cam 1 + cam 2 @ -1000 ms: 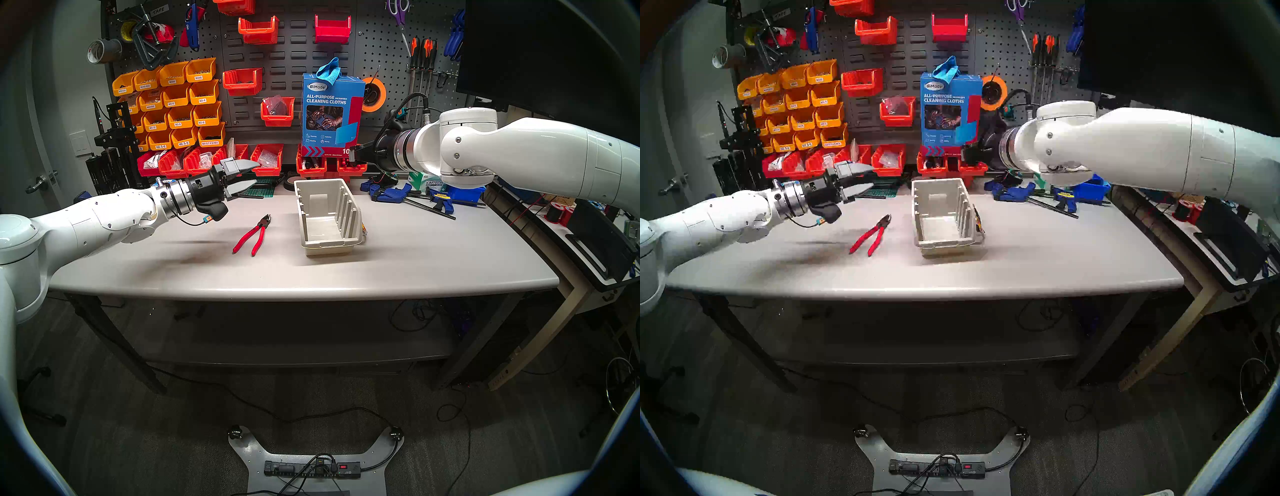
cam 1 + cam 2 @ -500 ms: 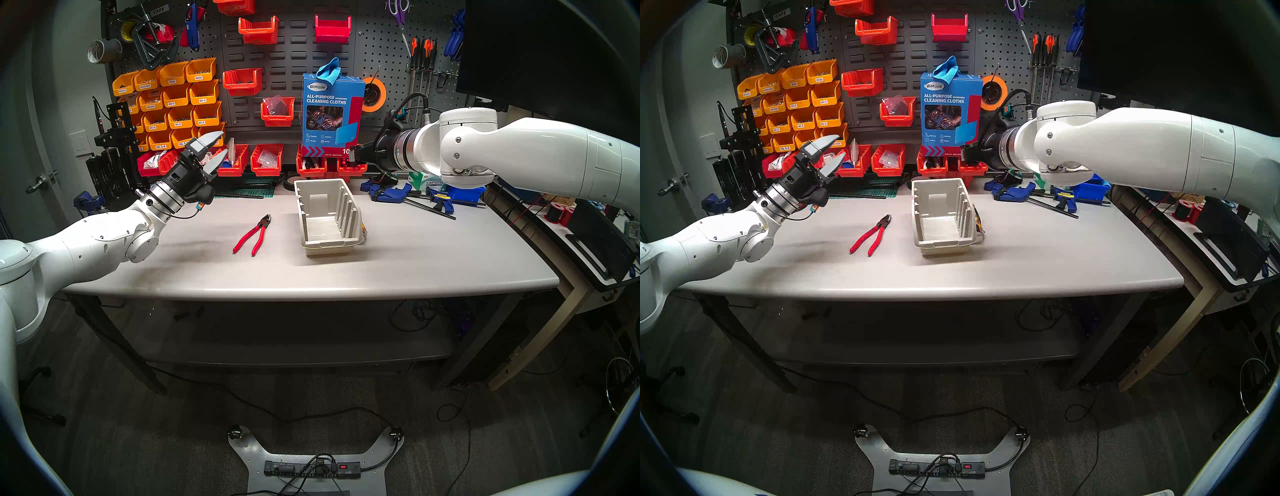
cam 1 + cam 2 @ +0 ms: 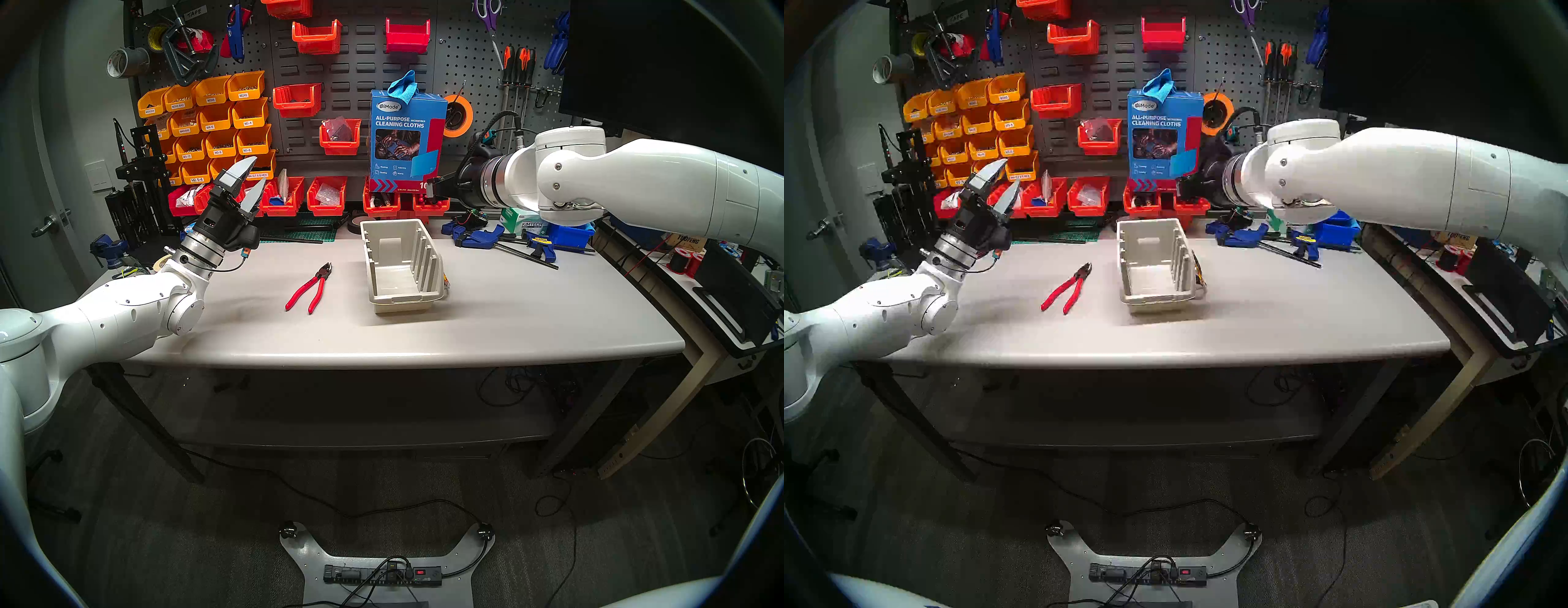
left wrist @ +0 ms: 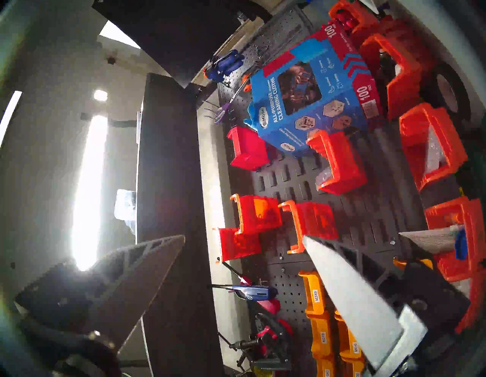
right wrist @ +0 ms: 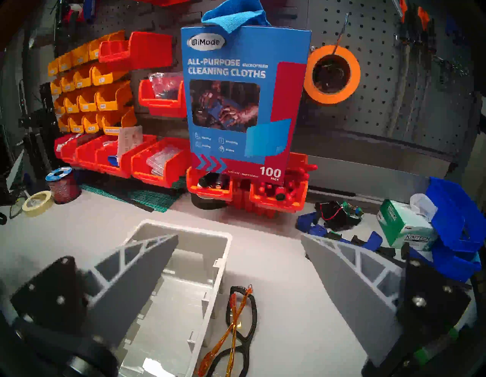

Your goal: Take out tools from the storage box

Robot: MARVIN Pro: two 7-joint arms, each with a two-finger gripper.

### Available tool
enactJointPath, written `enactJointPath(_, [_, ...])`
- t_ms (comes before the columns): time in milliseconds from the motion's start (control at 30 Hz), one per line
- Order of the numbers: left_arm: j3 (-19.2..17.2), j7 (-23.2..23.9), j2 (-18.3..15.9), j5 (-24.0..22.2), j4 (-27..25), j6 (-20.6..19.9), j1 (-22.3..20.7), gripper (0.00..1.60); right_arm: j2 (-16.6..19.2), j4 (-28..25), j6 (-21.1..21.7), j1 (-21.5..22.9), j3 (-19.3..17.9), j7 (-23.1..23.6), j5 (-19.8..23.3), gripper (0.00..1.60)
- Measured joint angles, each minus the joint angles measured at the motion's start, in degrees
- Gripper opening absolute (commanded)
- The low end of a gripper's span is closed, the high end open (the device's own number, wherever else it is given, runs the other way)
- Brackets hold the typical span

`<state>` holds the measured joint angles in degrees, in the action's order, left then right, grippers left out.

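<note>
I will next pinch the thin rim of the storage box's side (image 3: 434,255) with my right gripper, because the storage box's wide open body (image 3: 397,261) is broader than my fingers can span.
The beige storage box (image 3: 394,299) stands empty at the table's middle, and its wall (image 5: 215,276) also shows in the right wrist view. Red-handled pliers (image 3: 309,288) lie on the table left of it. Folded safety glasses with orange arms (image 5: 236,329) lie on the table against the box's right side; from the head only a sliver (image 3: 445,282) shows. My left gripper (image 3: 254,175) is open and empty, raised at the table's back left, pointing up at the bin wall (image 4: 243,238). My right gripper (image 5: 238,235) is open and empty, hovering above and to the right of the box.
Blue bar clamps (image 3: 500,240), a tissue box (image 3: 524,220) and a blue bin (image 3: 568,235) crowd the back right. A cleaning-cloth box (image 3: 405,140) stands on red bins (image 3: 326,197) along the back. A tape roll (image 5: 38,202) and wire spool (image 5: 63,184) sit back left.
My left arm has drawn back to the left and its open gripper has tipped from level to pointing upward. The right arm has shifted slightly up and left.
</note>
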<state>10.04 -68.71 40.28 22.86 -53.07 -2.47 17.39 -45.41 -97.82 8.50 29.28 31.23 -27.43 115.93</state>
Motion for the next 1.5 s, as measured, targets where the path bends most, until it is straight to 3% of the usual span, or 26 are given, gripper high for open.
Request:
enactJointPath(433, [-0.2, -0.1, -0.2, -0.4, -0.3, -0.5, 0.0, 1.60, -1.6, 1.5, 6.8, -0.7, 1.0, 1.7, 4.9, 1.60])
enactJointPath(867, [-0.2, -0.2, -0.2, -0.5, -0.2, -0.6, 0.0, 1.60, -2.6, 2.4, 6.9, -4.1, 2.6, 2.9, 7.0, 1.60])
enactJointPath(1500, [-0.2, -0.2, -0.3, -0.6, -0.2, -0.7, 0.0, 1.60, -4.7, 4.6, 6.3, -6.1, 3.5, 5.3, 5.9, 1.60])
